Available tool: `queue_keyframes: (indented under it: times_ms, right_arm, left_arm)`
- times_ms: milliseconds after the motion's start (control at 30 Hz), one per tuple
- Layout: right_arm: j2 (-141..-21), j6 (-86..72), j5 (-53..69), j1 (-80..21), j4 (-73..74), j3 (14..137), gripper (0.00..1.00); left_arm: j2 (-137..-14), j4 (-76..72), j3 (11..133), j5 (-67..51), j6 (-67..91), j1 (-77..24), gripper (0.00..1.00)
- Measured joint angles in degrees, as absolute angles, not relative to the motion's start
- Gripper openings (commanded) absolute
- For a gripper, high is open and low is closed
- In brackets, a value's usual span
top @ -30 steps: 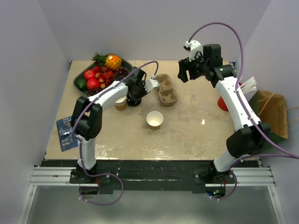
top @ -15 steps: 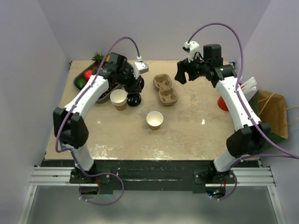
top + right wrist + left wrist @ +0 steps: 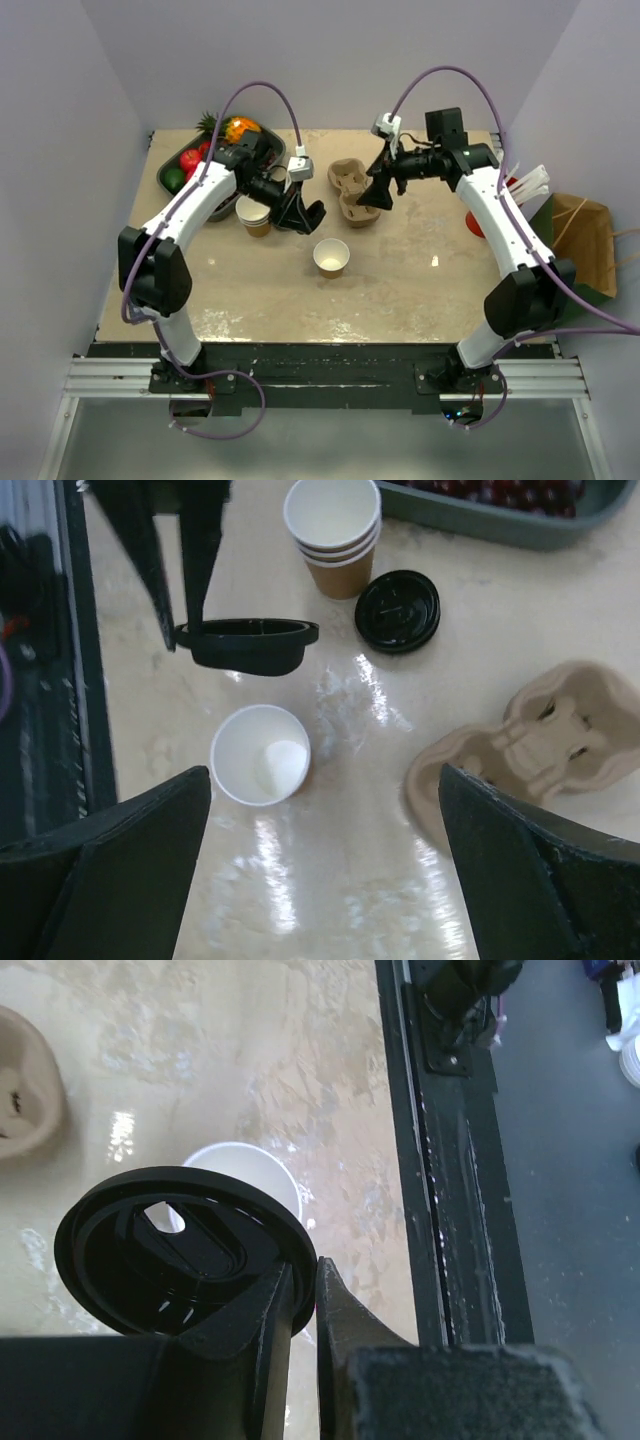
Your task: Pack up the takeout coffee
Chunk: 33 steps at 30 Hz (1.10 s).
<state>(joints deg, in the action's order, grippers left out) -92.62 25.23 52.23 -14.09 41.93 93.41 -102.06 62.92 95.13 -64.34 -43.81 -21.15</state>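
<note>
The robot's right hand will next grab the black lid by its free rim [image 3: 321, 211] [image 3: 311, 634], so the lid's bottom stays free to fit onto the cup.
A single open kraft cup [image 3: 332, 257], white inside, stands mid-table; it also shows in the right wrist view [image 3: 260, 768]. My left gripper [image 3: 305, 215] is shut on the rim of a black lid [image 3: 180, 1250] and holds it in the air just above and beside that cup [image 3: 275, 1175]. A stack of nested cups [image 3: 254, 213] stands to the left, with a second black lid [image 3: 398, 610] lying beside it on the table. My right gripper [image 3: 378, 192] is open and empty, hovering over the pulp carrier [image 3: 355, 192], its fingers [image 3: 100, 870] wide apart.
A grey tray of fruit [image 3: 172, 160] sits at the back left. A red cup of straws [image 3: 478, 222] stands at the right edge, with a brown paper bag [image 3: 580, 240] off the table beyond it. A blue card [image 3: 140, 285] lies at the left edge.
My left gripper lifted a black lid from beside the cup stack and carried it toward the single cup. My right gripper swung forward and left over the carrier.
</note>
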Motion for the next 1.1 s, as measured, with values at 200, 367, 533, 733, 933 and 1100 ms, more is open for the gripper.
queue_keyframes:
  times_ms: [200,367,533,733,933,1100]
  right_arm:
    - [-93.06,51.88,52.27,-20.51,54.54,97.56,0.75]
    - [-92.79,67.7,50.0,-25.63,56.93,95.37,0.64]
    - [-91.85,75.94,46.94,-28.97,53.34,91.35,0.55]
    - [-91.15,84.62,45.39,-32.84,51.68,91.11,0.49]
    - [-90.5,90.7,43.83,-35.86,51.57,90.26,0.44]
    - [-90.5,94.63,41.82,-36.93,52.18,89.95,0.38]
  left_arm:
    - [-103.04,71.79,95.77,-63.02,-51.68,-21.71,0.07]
    - [-101.43,74.11,95.79,-62.61,-53.6,-22.85,0.08]
    - [-101.3,74.7,95.77,-62.59,-53.6,-23.07,0.08]
    - [-101.01,74.81,94.85,-62.33,-53.6,-23.07,0.09]
    - [-100.99,74.91,94.74,-62.28,-53.6,-23.07,0.09]
    - [-100.97,74.91,94.74,-62.24,-53.6,-23.07,0.09]
